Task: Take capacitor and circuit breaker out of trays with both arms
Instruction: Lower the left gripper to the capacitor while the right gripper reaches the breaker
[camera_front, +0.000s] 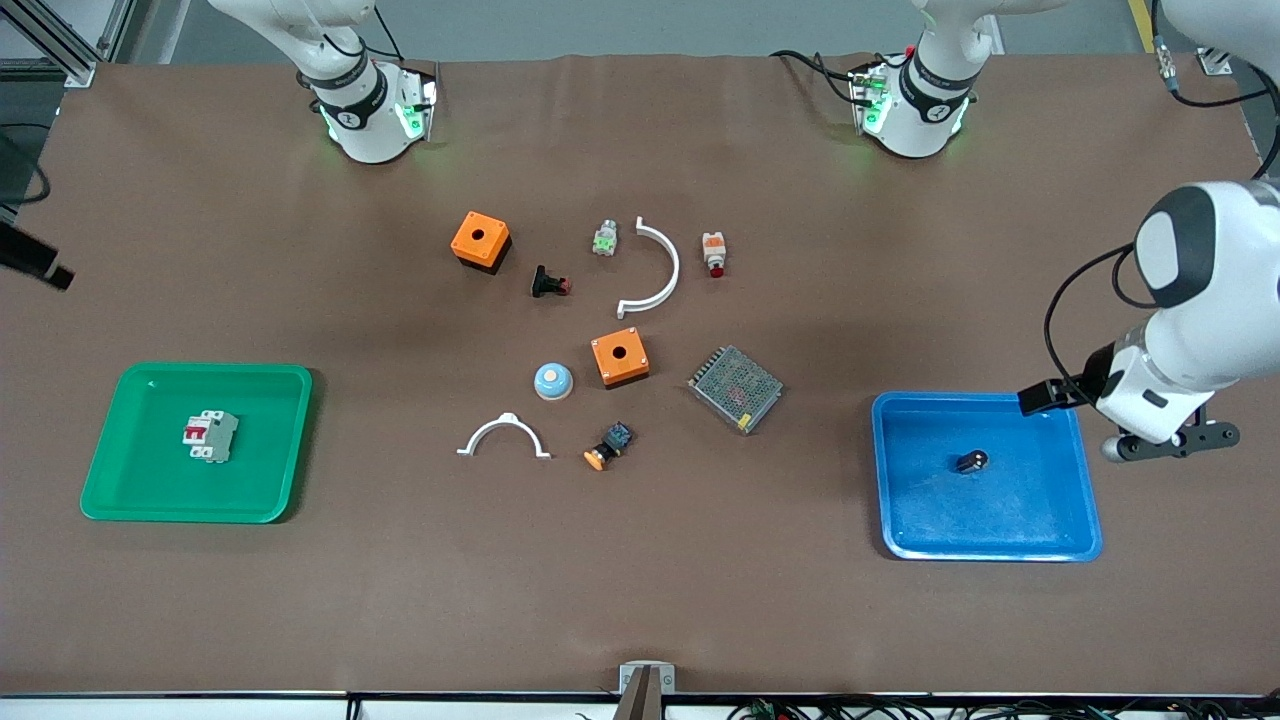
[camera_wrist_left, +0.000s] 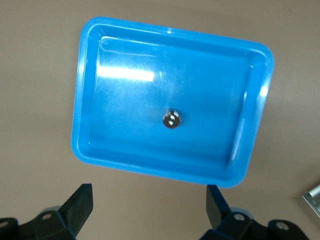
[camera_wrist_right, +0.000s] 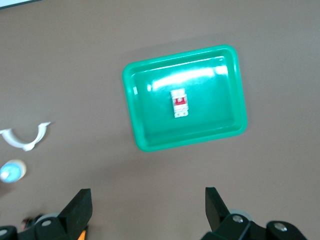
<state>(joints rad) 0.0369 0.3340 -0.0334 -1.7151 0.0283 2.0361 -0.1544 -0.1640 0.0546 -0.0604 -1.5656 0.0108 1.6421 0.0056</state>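
Observation:
The capacitor should be picked up next by its round black body (camera_front: 972, 461) with my left gripper, so that it comes out of the blue tray (camera_front: 985, 550).
The capacitor (camera_front: 969, 461), a tiny black cylinder with a silvery end, lies in the blue tray (camera_front: 985, 550) at the left arm's end of the table. It also shows in the left wrist view (camera_wrist_left: 172, 119), inside that tray (camera_wrist_left: 80, 110). My left gripper (camera_front: 1175, 442) (camera_wrist_left: 150, 197) is open and empty above the table beside the blue tray. The breaker (camera_front: 210, 436) (camera_wrist_right: 179, 103), light grey with a red lever, lies in the green tray (camera_front: 190, 513) (camera_wrist_right: 190, 142) at the right arm's end. My right gripper (camera_wrist_right: 148, 200) is open and empty, high over the table beside the green tray.
In the middle of the table lie two orange boxes (camera_front: 481, 241) (camera_front: 619, 358), a black button (camera_front: 549, 283), two white arcs (camera_front: 655, 265) (camera_front: 504, 436), a blue bell (camera_front: 552, 380), a mesh-covered box (camera_front: 735, 388), an orange-capped button (camera_front: 607, 447) and two small blocks (camera_front: 604, 239) (camera_front: 713, 253).

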